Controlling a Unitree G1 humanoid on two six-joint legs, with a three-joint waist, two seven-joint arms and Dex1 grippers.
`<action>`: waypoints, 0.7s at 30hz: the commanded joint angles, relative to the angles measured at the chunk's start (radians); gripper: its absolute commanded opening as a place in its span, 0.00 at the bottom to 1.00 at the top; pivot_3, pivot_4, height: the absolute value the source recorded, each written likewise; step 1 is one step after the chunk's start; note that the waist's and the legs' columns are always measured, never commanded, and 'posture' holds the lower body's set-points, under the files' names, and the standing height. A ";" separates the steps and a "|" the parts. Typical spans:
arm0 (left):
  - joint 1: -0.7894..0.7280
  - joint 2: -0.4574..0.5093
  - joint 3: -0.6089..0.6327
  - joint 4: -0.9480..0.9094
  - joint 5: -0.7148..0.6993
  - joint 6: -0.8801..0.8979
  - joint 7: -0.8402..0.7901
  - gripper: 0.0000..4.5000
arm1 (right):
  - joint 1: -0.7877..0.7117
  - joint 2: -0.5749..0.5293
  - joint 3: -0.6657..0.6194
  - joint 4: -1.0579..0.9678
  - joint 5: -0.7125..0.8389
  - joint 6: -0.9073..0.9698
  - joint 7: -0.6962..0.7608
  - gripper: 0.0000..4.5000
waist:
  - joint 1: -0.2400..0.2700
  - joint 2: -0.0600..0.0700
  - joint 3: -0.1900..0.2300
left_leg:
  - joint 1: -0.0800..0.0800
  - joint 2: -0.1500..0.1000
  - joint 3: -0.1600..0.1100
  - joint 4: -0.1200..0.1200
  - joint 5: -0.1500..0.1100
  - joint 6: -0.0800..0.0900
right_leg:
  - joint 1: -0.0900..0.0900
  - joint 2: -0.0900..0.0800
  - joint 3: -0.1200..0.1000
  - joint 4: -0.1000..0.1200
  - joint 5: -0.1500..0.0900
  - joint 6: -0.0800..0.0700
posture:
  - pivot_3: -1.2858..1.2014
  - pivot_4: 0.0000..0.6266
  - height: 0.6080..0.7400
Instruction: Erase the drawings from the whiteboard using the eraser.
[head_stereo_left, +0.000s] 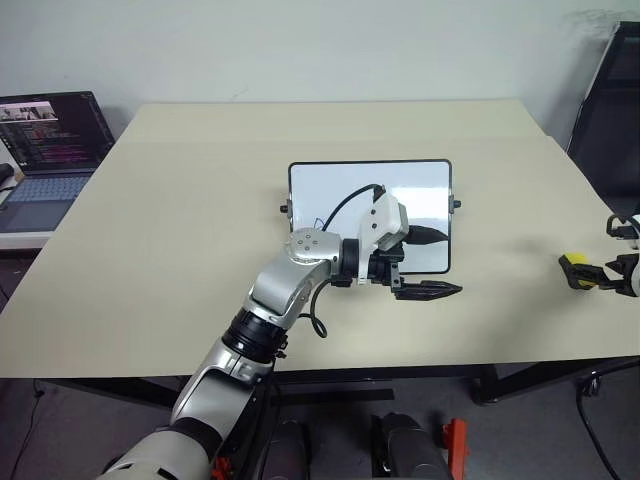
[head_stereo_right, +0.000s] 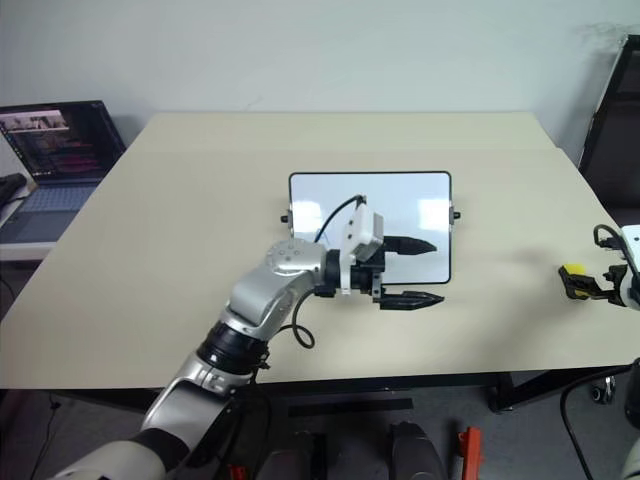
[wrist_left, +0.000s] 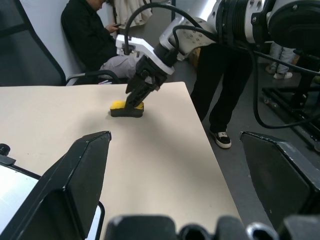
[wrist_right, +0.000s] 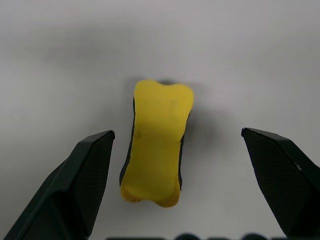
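My right gripper's fingers reach down around the yellow eraser (head_stereo_left: 573, 268) (wrist_right: 156, 150), beside its long dark sides, and closing now would catch it, so it is time to close.
The whiteboard (head_stereo_left: 330, 190) lies flat in the middle of the table, black-framed and glossy. A faint blue stroke of the drawings (head_stereo_left: 319, 222) shows on its left part; my left arm hides the rest. My left gripper (head_stereo_left: 432, 263) hovers over the board's right lower corner, pointing right, open and empty. The yellow eraser (head_stereo_left: 573, 268) lies on the table near the right edge, dark side down. My right gripper (wrist_right: 176, 134) is just above it, open, one finger on each side of the eraser (wrist_right: 156, 150) and neither touching it. The left wrist view shows that gripper (wrist_left: 137, 92) angled down at the eraser (wrist_left: 126, 107).
An open laptop (head_stereo_left: 50, 150) stands at the table's far left. A black chair (head_stereo_left: 610, 110) is beyond the right rear corner. A seated person (wrist_left: 95, 35) and a standing person's legs (wrist_left: 220, 90) are past the table's right edge (wrist_left: 200, 120).
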 joint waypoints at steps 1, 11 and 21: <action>0.008 0.004 0.014 -0.066 -0.021 0.008 -0.003 1.00 | -0.027 -0.005 -0.011 0.015 -0.013 -0.024 -0.015 0.99 | 0.000 0.000 0.000 | 0.000 0.000 0.000 0.000 0.000 0.000 | 0.000 0.000 0.000 0.000 0.000 0.000 | 0.52 0.24 1.00; 0.027 0.014 0.012 -0.092 -0.017 0.024 0.008 1.00 | -0.042 0.010 -0.021 0.033 -0.022 -0.034 -0.029 0.64 | -0.001 0.000 0.000 | 0.000 0.000 0.000 0.001 0.000 0.000 | 0.000 0.000 0.000 0.001 0.000 0.000 | 0.52 0.24 1.00; 0.035 0.023 0.010 -0.094 -0.009 0.024 0.018 1.00 | -0.037 0.025 -0.033 0.035 -0.019 -0.032 -0.037 0.21 | -0.001 0.000 0.000 | 0.000 0.000 0.000 0.001 0.000 0.000 | 0.000 0.000 0.001 0.001 0.000 0.000 | 0.52 0.24 1.00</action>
